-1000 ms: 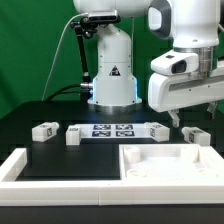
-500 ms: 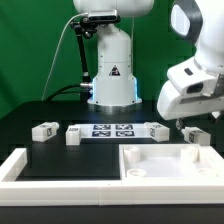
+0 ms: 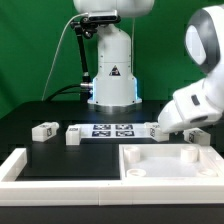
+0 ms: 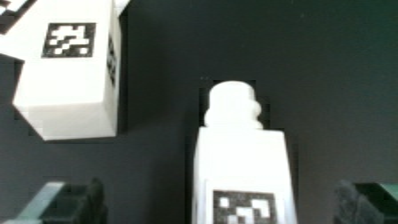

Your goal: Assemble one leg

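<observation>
The gripper grabs the leg by its tagged body (image 3: 196, 137) (image 4: 244, 182) next. That leaves the leg's peg end free to go into the white panel.
Four small white tagged legs lie on the black table in the exterior view: one at the left (image 3: 44, 130), one beside it (image 3: 75, 134), one right of the marker board (image 3: 152, 129), and one at the far right (image 3: 199, 136), partly hidden by my hand. My gripper (image 3: 190, 128) is low over that far-right leg. In the wrist view this leg (image 4: 240, 150) lies lengthwise between my two dark fingers (image 4: 61, 200), peg end pointing away. My gripper (image 4: 217, 203) is open and does not touch it. Another leg (image 4: 71, 70) lies close beside.
The marker board (image 3: 112, 129) lies between the legs. The large white square panel with raised rim (image 3: 140, 172) sits in front at the exterior view's right. A white L-shaped fence (image 3: 18, 166) runs along the front left. The robot base (image 3: 112, 70) stands behind.
The arm has dropped and tilted toward the exterior view's right, bringing the gripper from above the table down around the far-right leg. The legs and panel have not moved.
</observation>
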Available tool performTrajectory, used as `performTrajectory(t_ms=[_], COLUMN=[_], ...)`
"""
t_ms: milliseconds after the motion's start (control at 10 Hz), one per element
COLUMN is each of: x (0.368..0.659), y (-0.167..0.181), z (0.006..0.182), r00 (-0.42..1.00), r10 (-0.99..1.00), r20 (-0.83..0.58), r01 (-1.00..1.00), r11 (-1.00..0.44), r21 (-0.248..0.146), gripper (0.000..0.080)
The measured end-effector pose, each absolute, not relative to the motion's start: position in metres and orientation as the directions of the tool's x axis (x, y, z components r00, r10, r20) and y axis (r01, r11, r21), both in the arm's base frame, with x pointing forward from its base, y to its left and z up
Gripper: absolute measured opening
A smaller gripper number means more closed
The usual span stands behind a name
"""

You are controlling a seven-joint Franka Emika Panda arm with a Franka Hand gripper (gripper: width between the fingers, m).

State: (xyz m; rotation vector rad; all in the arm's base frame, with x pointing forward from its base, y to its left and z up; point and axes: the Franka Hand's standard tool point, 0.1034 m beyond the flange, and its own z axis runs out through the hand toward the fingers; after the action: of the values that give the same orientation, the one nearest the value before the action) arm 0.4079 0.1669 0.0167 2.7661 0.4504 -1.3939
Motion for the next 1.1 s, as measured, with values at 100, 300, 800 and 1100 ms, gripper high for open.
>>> performTrajectory(t_ms=[100, 300, 800, 1100], x=[0.4135, 0.4118, 0.4115, 0.4115], y=[0.1676, 0.1672, 0.1670, 0.1670], z=[0.0135, 0.0126, 0.0134, 0.0135], r00=[0.582, 0.580, 0.578, 0.577], r10=[0.256, 0.259, 0.259, 0.259], r20=[-0.772, -0.772, -0.774, -0.774], r01=[0.260, 0.261, 0.261, 0.261], r11=[-0.958, -0.957, -0.957, -0.957], r21=[-0.122, -0.125, -0.125, -0.125], gripper=[0.0649, 0.0538, 0.0290, 0.0291])
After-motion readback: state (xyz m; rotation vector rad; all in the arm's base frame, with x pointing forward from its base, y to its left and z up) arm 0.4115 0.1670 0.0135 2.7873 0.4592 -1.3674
